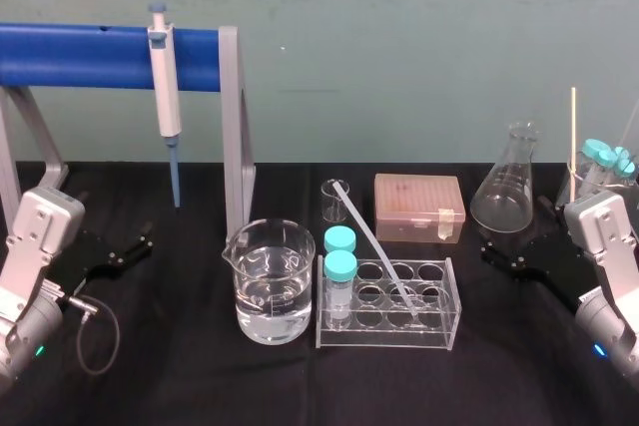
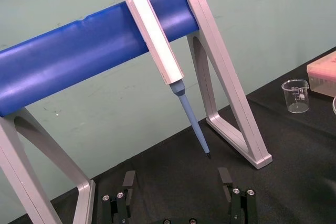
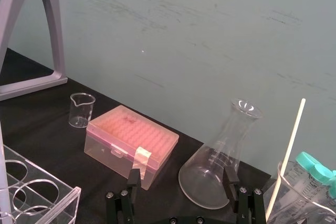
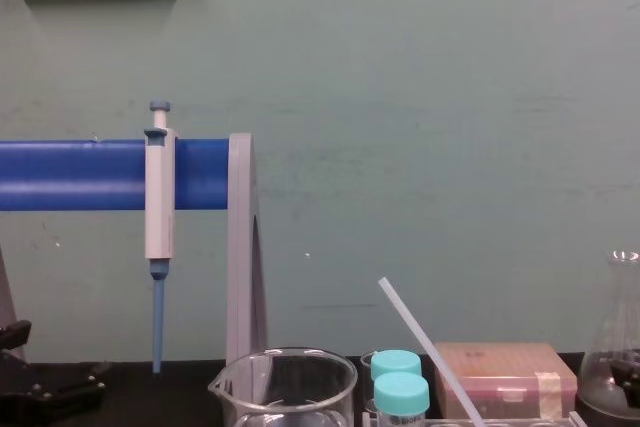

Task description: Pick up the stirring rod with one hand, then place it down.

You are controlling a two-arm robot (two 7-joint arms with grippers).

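Observation:
The stirring rod's lower end is inside the clear tube rack [image 4: 520,423]. The robot's right gripper will next grab the rod by its upper part [image 4: 413,326], which stands free above.
The stirring rod [image 1: 376,246], thin and translucent white, leans slantwise in the clear tube rack [image 1: 439,331] at table centre, its upper end pointing back-left; in the chest view the stirring rod [image 4: 420,337] rises just right of two teal-capped tubes. My left gripper [image 1: 135,246] rests low at the table's left, open and empty, its fingers [image 2: 128,182] spread below the hanging pipette. My right gripper [image 1: 504,251] sits at the far right, open and empty, fingers [image 3: 229,177] apart in front of the flask. Both are well away from the rod.
A white-and-blue pipette [image 1: 166,87] hangs on the blue-barred stand [image 1: 238,127]. A beaker of water [image 1: 270,281] stands left of the rack, with a small beaker [image 1: 334,202] and pink tip box [image 1: 419,207] behind. At the right are a conical flask [image 1: 509,182] and a beaker holding a cream stick [image 1: 573,127].

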